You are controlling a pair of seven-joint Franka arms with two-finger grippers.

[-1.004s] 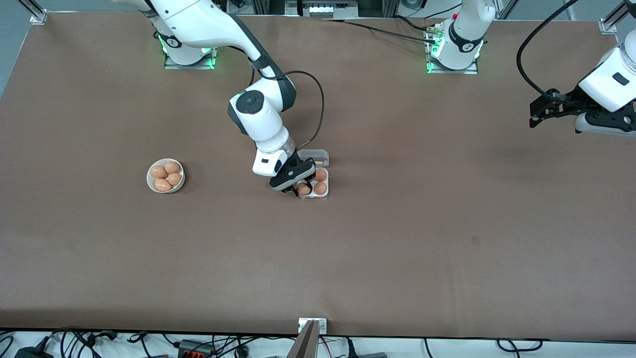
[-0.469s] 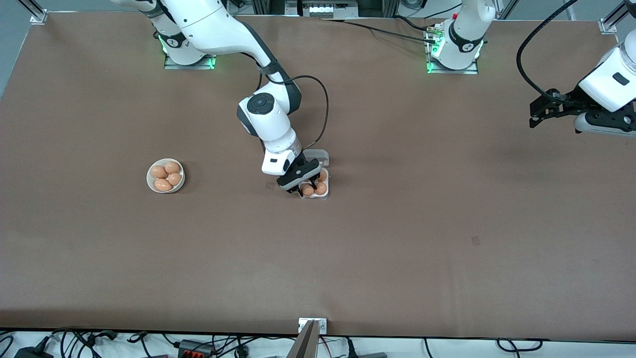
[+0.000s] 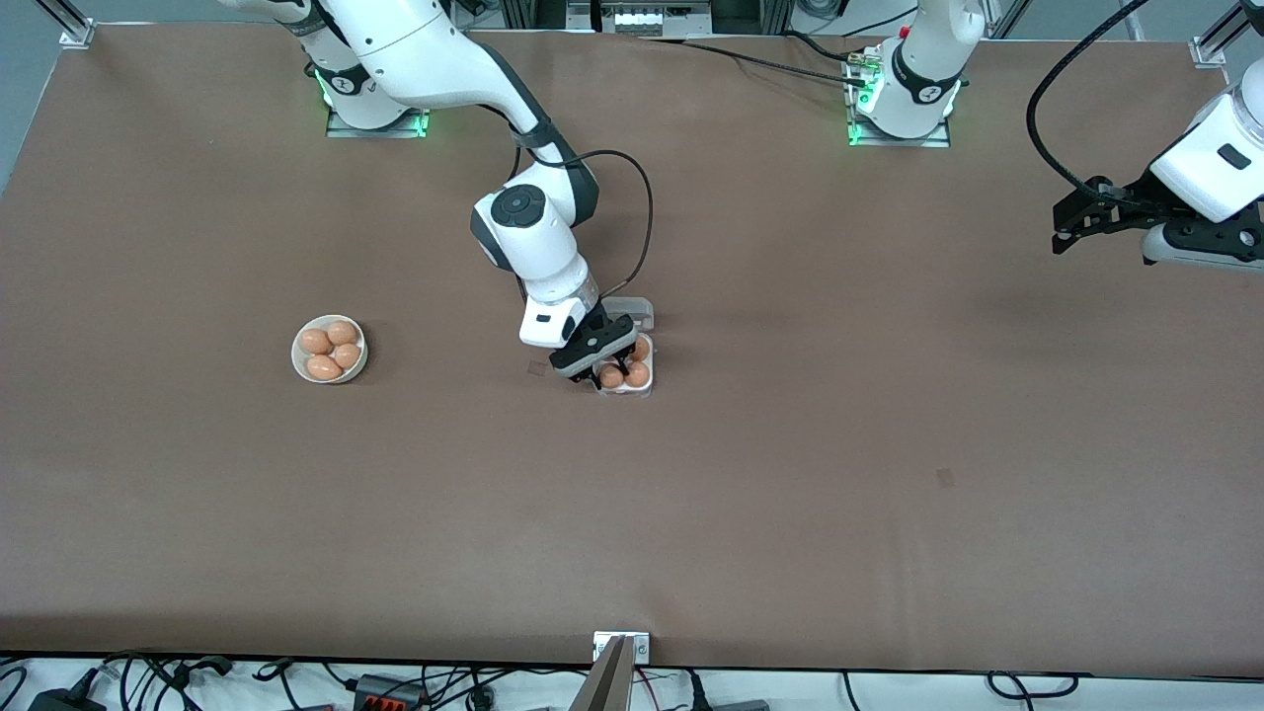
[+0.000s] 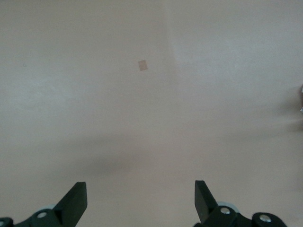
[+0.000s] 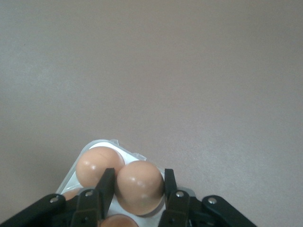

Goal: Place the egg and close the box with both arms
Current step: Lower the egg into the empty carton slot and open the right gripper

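Observation:
The held egg (image 5: 139,187) sits low in the clear box's cell and would stay there, so it is time for my right gripper to release it now.
The clear box (image 3: 624,392) sits mid-table with its lid (image 3: 632,308) lying open, farther from the front camera. My right gripper (image 3: 608,370) is down at the box, shut on an orange-brown egg (image 3: 611,377) low in the cell nearest the front camera, on the right arm's side. In the right wrist view the fingers (image 5: 105,185) press both sides of this egg (image 5: 139,187), with another egg (image 5: 97,165) and the box rim (image 5: 102,143) beside it. Two more eggs (image 3: 638,373) fill other cells. My left gripper (image 3: 1071,222) waits open and empty, up over the table's left-arm end; its own view (image 4: 140,198) shows only table.
A round white bowl (image 3: 299,360) with several eggs stands toward the right arm's end of the table. A small tape mark (image 3: 945,478) lies on the brown table toward the left arm's end, also in the left wrist view (image 4: 142,65).
My right gripper has moved a little toward the left arm's end with the egg, onto the box's near cell, and has since held still. The left arm has not moved.

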